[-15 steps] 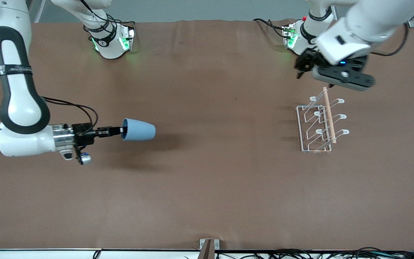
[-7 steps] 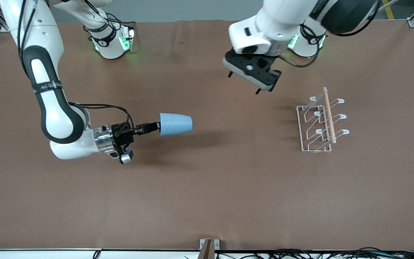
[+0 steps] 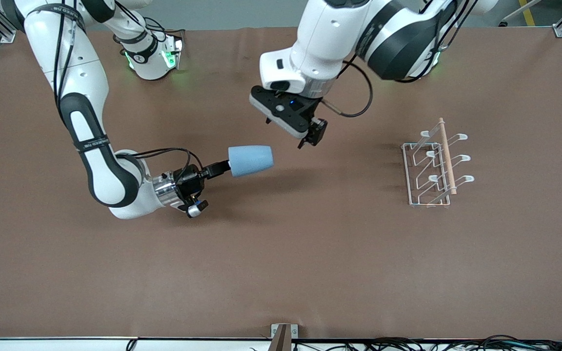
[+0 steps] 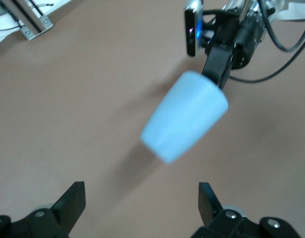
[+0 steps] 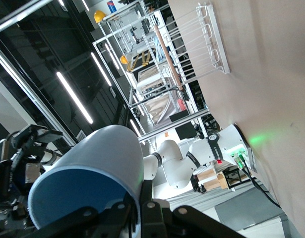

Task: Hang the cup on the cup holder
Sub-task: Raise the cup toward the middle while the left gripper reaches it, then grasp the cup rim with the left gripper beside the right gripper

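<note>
Next, my left gripper takes hold of the light-blue cup's closed end (image 3: 266, 158). That leaves the cup's opening free to slip onto the cup holder (image 3: 446, 156).
The light-blue cup (image 3: 250, 161) is held on its side above the middle of the table. My right gripper (image 3: 224, 168) is shut on its rim, one finger inside the mouth. In the right wrist view the cup (image 5: 88, 183) sits in the right gripper (image 5: 142, 210). My left gripper (image 3: 311, 136) hangs open and empty over the table just beside the cup's closed end. The left wrist view shows the cup (image 4: 184, 116) ahead of the left gripper (image 4: 141, 198). The white wire cup holder (image 3: 446, 156) stands at the left arm's end of the table; it also shows in the right wrist view (image 5: 212, 44).
The brown table cover (image 3: 281, 253) is bare around the rack. The two arm bases (image 3: 151, 56) stand along the table's edge farthest from the front camera. Cables lie along the nearest edge.
My right arm has carried the cup toward the middle of the table, closer to the rack. My left arm has swung from above the rack to beside the cup.
</note>
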Motion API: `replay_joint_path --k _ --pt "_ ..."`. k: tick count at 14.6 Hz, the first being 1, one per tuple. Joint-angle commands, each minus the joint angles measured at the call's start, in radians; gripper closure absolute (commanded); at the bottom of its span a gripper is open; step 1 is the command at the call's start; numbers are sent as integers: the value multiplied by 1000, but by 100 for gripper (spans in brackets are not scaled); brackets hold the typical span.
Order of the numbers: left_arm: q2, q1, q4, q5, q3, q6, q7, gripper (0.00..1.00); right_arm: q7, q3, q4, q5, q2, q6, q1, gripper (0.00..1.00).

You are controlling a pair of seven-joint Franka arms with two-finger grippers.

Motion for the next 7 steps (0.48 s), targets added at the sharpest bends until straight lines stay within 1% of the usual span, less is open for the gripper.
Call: replay_joint_path --k 1,2,4,7 --pt "84 -34 47 47 7 65 11 0 8 -3 3 29 -15 -7 22 98" --pt "102 -48 47 62 7 88 11 0 8 0 14 29 -15 -7 20 98" --pt "124 -56 46 107 2 94 25 0 8 1 14 27 -15 -9 23 98" --pt "133 -56 36 119 1 94 89 0 8 1 16 29 -15 -7 30 98"
